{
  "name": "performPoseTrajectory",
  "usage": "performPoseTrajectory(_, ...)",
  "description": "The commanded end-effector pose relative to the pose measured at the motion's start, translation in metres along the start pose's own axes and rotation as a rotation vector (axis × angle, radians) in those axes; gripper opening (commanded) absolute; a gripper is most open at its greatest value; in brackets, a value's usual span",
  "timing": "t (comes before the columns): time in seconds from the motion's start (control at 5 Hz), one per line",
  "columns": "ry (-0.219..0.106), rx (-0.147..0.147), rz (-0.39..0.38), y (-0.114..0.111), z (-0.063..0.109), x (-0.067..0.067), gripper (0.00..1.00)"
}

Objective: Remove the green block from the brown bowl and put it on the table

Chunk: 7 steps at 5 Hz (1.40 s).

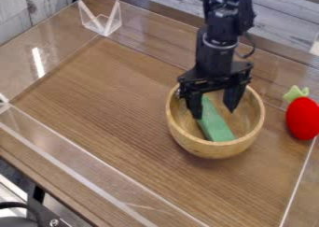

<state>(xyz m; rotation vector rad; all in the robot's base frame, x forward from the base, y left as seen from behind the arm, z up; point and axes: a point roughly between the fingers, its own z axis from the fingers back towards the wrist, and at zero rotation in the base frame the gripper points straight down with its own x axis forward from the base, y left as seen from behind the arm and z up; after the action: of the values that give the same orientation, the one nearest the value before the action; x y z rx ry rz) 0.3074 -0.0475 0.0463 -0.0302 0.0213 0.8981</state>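
Observation:
My gripper will next take hold of the green block [219, 127] by its long sides near one end [208, 106], so that it can put the block on the tabletop.
The brown bowl [182, 134] sits on the table [100, 91] right of centre. Inside it lies the green block [219, 127], a flat bar resting slanted against the bowl's inner wall. My gripper [215, 101] points straight down into the bowl, open, with one black finger on each side of the block's upper end. The fingertips are below the rim and hide part of the block. Nothing is gripped.
A red strawberry-like toy [303, 115] with green leaves lies just right of the bowl. Low clear acrylic walls [100, 19] edge the table, with a small clear stand at the back left. Bare wood stretches left and in front of the bowl.

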Motion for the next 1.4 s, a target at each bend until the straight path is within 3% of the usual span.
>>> performPoseTrajectory(0.0,-0.029,-0.032,-0.037,-0.008,0.013,-0.002,1.00)
performPoseTrajectory(0.2,-0.033,-0.026,-0.067,-0.007,0.013,-0.007,1.00)
performPoseTrajectory(0.6,-0.033,-0.027,-0.136,-0.009,0.037,-0.006,1.00)
performPoseTrajectory(1.0,-0.020,-0.015,-0.161,0.007,0.025,0.009,1.00)
performPoseTrajectory(1.2,-0.015,-0.015,-0.127,0.004,0.014,0.010,1.00)
